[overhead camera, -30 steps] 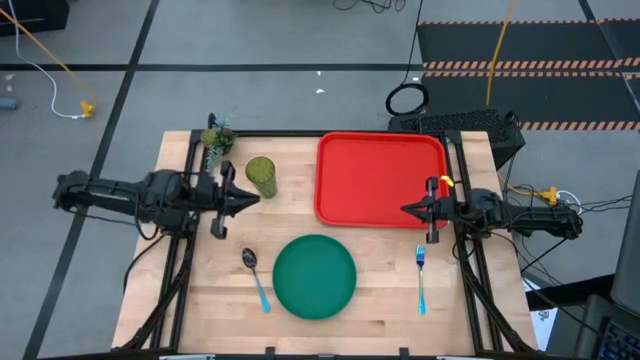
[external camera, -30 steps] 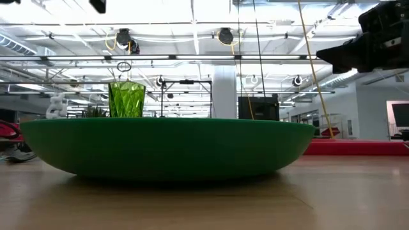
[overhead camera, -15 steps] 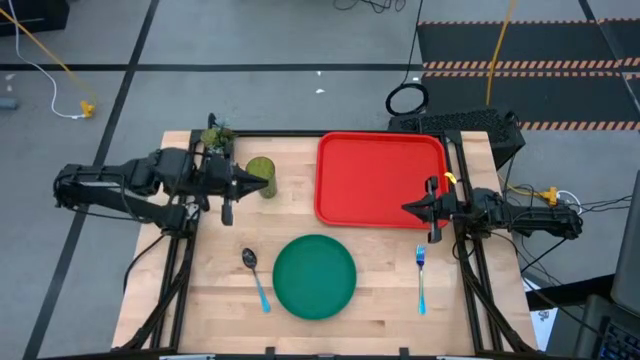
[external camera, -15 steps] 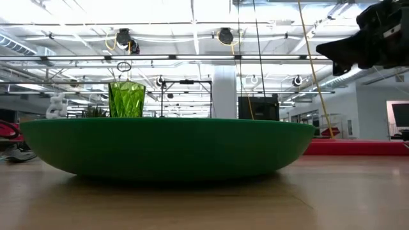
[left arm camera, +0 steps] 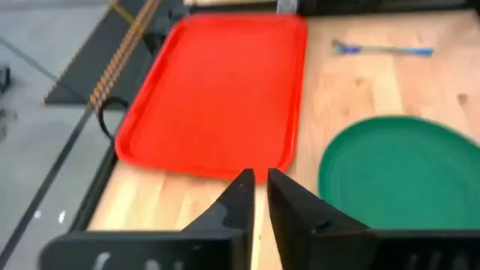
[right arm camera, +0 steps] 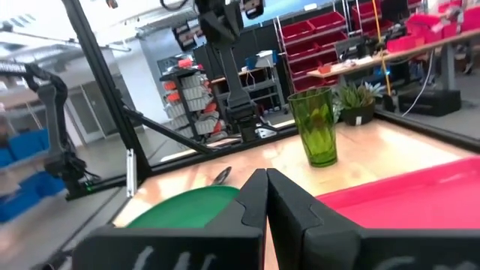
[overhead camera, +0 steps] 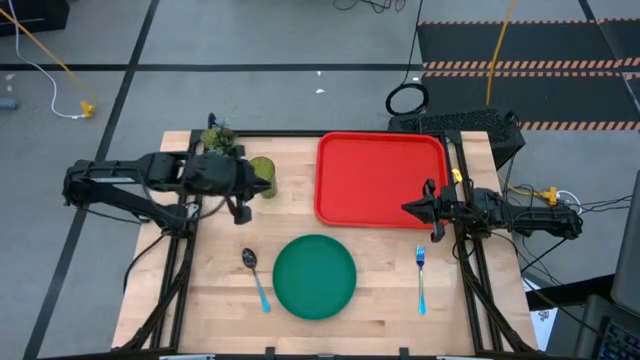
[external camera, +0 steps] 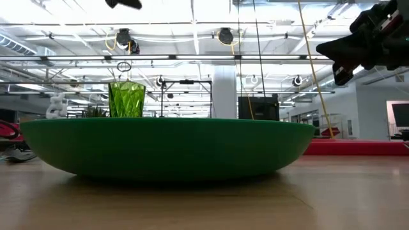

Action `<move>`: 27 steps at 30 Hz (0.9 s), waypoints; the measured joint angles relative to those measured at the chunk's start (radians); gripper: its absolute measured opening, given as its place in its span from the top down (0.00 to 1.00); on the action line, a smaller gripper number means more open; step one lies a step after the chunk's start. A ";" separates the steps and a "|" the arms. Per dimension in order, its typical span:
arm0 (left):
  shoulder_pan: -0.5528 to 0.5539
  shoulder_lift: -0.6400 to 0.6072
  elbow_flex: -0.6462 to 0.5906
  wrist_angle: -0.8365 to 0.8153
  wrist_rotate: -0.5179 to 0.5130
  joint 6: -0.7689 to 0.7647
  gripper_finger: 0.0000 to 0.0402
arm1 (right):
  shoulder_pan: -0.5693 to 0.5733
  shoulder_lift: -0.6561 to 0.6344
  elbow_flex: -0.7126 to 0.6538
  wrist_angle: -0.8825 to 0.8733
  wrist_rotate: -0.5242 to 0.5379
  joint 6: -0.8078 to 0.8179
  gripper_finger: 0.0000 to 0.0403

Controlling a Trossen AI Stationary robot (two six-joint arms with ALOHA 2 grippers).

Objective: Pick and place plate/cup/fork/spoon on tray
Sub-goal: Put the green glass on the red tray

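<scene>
Next, my left gripper grabs the olive-green cup by its open rim (overhead camera: 262, 163) to place the cup on the red tray (overhead camera: 380, 178).
The green plate (overhead camera: 314, 276) lies flat near the table's front edge, the spoon (overhead camera: 255, 276) to its left and the fork (overhead camera: 421, 281) to its right. The red tray (overhead camera: 380, 178) sits at the far right. The olive-green cup (overhead camera: 263, 169) stands upright left of the tray. My left gripper (overhead camera: 262, 187) hangs in the air just by the cup, slanting down toward the table's right; in the left wrist view its fingers (left arm camera: 259, 180) are open by a narrow gap, with nothing between them. My right gripper (overhead camera: 408, 209) is shut and level at the tray's right rim.
A small green plant-like clump (overhead camera: 215, 136) stands at the far left corner, behind the cup. Bare wood lies between the plate and the tray. Black frame rails run along the table's left and right sides.
My left gripper has risen, moved a little toward the far edge and the cup, and tipped from level to slanting down. My right gripper has rolled about its own axis without leaving its place. The tableware has not moved.
</scene>
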 joint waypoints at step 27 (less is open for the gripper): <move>0.206 0.276 0.000 -0.249 -0.104 0.034 0.40 | 0.000 0.000 0.000 -0.001 0.000 0.029 1.00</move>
